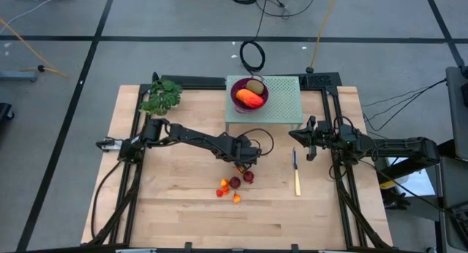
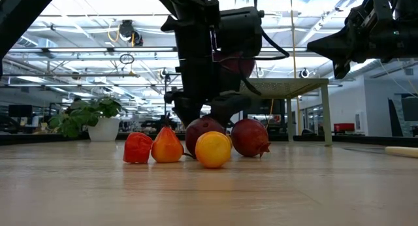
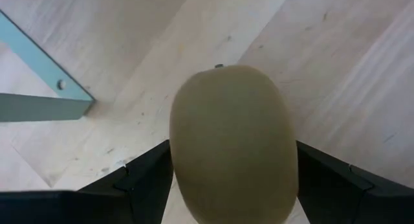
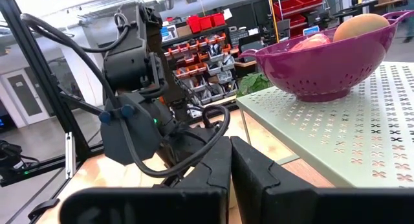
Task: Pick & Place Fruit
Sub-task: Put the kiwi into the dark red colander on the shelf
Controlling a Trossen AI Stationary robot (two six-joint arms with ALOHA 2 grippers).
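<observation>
My left gripper grabs the kiwi by its long sides next, to put it with the other fruit in the purple bowl (image 1: pixel 235 96).
An olive-brown kiwi (image 3: pixel 233 146) lies on the wooden table between the two fingers of my left gripper (image 1: pixel 241 165), which points steeply down and stands open. Just toward the near edge lie two dark red round fruits (image 1: pixel 235 183) (image 1: pixel 248 177) and several tiny orange-red ones (image 1: pixel 223 184). In the low view they hide the kiwi. A purple bowl (image 1: pixel 235 96) on a green stand holds another kiwi (image 1: pixel 255 85) and an elongated orange-red fruit (image 1: pixel 249 99). My right gripper (image 4: pixel 231 166) waits shut at the table's right side, raised beside the stand. My left gripper has one finger (image 3: pixel 145 182) at each long side of the kiwi (image 3: pixel 178 153), coming from above and slanting down. No gap shows between fingers and fruit, and I cannot tell whether they touch. The kiwi rests on the table.
The green perforated stand (image 1: pixel 281 99) rises at the table's far middle. A yellow-handled knife (image 1: pixel 296 178) lies right of the fruit. A green leafy bunch (image 1: pixel 162 96) sits at the far left. Bare wood stretches along the near edge.
</observation>
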